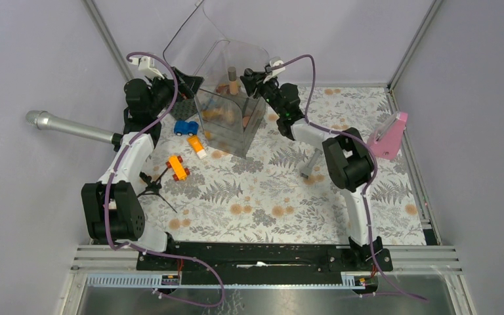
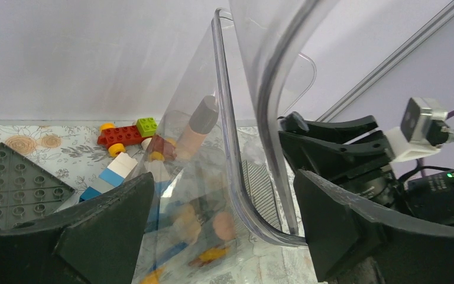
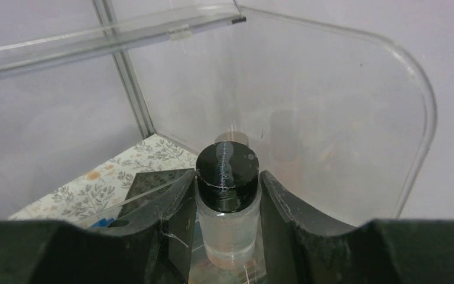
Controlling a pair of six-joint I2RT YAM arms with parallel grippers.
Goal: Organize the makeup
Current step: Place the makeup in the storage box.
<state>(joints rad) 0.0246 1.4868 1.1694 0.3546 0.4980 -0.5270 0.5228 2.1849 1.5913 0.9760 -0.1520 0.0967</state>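
My right gripper should stay closed on the bottle and first move about 8 cm down and about 6 cm outward, until the bottle reaches the clear box's shelf. The frosted bottle's base is still above that shelf, so it's too early to let go.
A clear box with its lid raised stands at the back of the table. Inside it are coral-pink discs and a tan-handled stick. My right gripper is over the box's right rim, shut on a frosted bottle with a black cap. My left gripper is open at the box's left side, its fingers either side of the clear wall. Through that wall I see the tan stick and a disc. A grey tube lies on the table. A pink palette leans at the right edge.
A silver microphone on a small black tripod stands at the left. A blue toy car and orange blocks lie left of the box. Red and green bricks and a grey baseplate lie left of the box.
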